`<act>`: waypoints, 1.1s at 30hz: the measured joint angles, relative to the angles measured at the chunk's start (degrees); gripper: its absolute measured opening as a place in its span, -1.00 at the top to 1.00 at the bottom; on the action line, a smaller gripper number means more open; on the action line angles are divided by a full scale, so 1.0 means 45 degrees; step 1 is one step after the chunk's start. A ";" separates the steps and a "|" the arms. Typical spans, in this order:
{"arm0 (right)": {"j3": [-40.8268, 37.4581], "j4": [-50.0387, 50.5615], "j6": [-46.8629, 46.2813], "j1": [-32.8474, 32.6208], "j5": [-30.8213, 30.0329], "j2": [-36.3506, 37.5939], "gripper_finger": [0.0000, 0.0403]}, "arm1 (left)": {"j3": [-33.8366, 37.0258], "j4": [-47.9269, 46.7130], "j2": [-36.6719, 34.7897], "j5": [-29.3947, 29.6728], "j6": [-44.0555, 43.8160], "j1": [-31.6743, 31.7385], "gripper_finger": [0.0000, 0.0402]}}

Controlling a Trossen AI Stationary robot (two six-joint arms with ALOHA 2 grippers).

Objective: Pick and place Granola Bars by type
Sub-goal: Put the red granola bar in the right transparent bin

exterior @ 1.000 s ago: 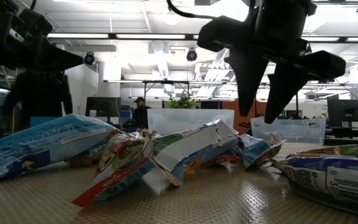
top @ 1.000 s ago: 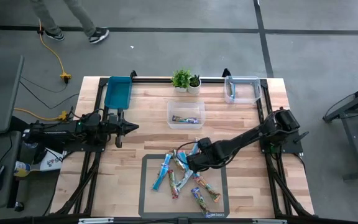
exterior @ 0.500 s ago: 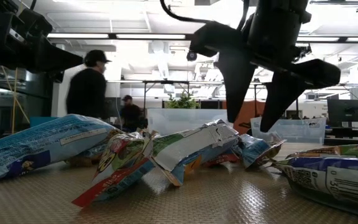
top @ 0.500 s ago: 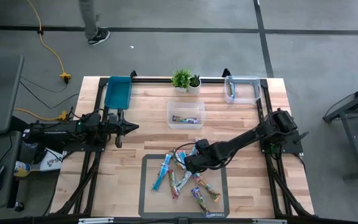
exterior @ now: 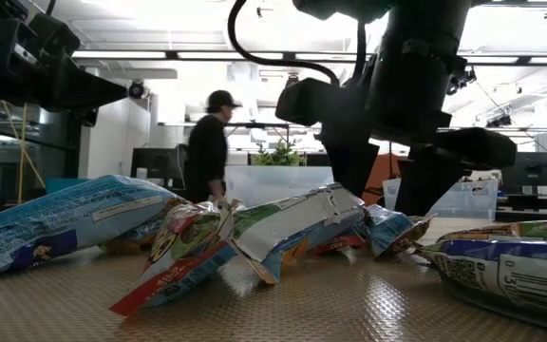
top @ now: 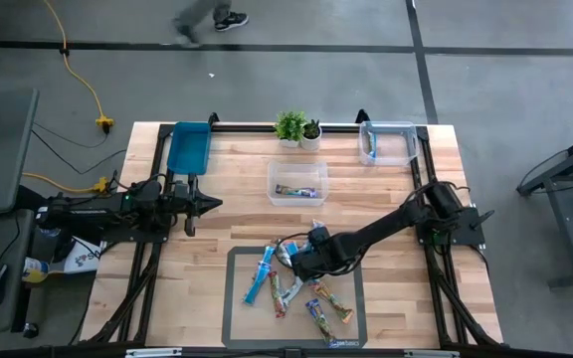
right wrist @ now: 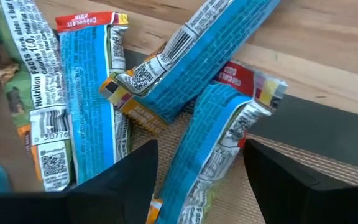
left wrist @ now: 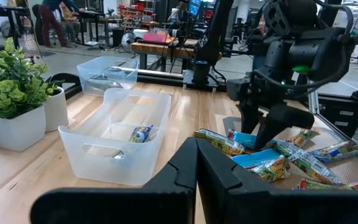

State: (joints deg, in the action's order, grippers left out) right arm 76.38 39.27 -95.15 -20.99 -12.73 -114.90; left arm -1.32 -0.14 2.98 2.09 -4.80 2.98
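Observation:
My right gripper closes now: in the right wrist view its fingers stand low over the mat beside the red-ended blue bar, so closing now would catch it.
Several granola bars (top: 296, 283) lie heaped on the dark mat (top: 235, 323) at the table's near middle, mostly blue, some green with red ends. My right gripper (top: 299, 261) points steeply down over the heap's far part, open. In the right wrist view its fingers (right wrist: 129, 180) stand on either side of a blue bar with a red end (right wrist: 219, 134), which lies partly under another blue bar (right wrist: 210, 53). I cannot tell whether they touch it. My left gripper (top: 205, 204) waits shut and level at the table's left, above the wood.
A clear bin (top: 297, 182) with one bar stands at mid table. A second clear bin (top: 386, 142) is at the far right, a teal tray (top: 188, 146) at the far left, and two potted plants (top: 296, 128) at the far edge. A person (exterior: 207, 142) walks beyond the table.
My right gripper has sunk toward the heap of bars and shifted slightly toward the table's left, and its fingers have spread wider. The bars have kept still. A person has walked across the room behind the table.

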 joint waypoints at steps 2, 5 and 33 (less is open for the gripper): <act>0.0000 -0.0161 0.0000 0.0018 -0.0003 -0.0057 -0.09 | 0.0003 0.0000 0.0000 0.0003 0.0002 -0.0002 0.99; 0.0000 -0.0212 0.0000 0.0085 0.0056 -0.0091 -0.05 | 0.0003 0.0000 0.0000 0.0000 0.0000 -0.0005 0.99; -0.0078 -0.0116 0.0248 0.0174 0.0424 -0.0089 0.67 | 0.0000 0.0000 0.0000 0.0000 0.0001 -0.0004 0.99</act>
State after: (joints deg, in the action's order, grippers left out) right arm 76.03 38.74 -94.04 -20.21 -10.82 -115.30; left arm -1.32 -0.14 2.98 2.09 -4.79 2.97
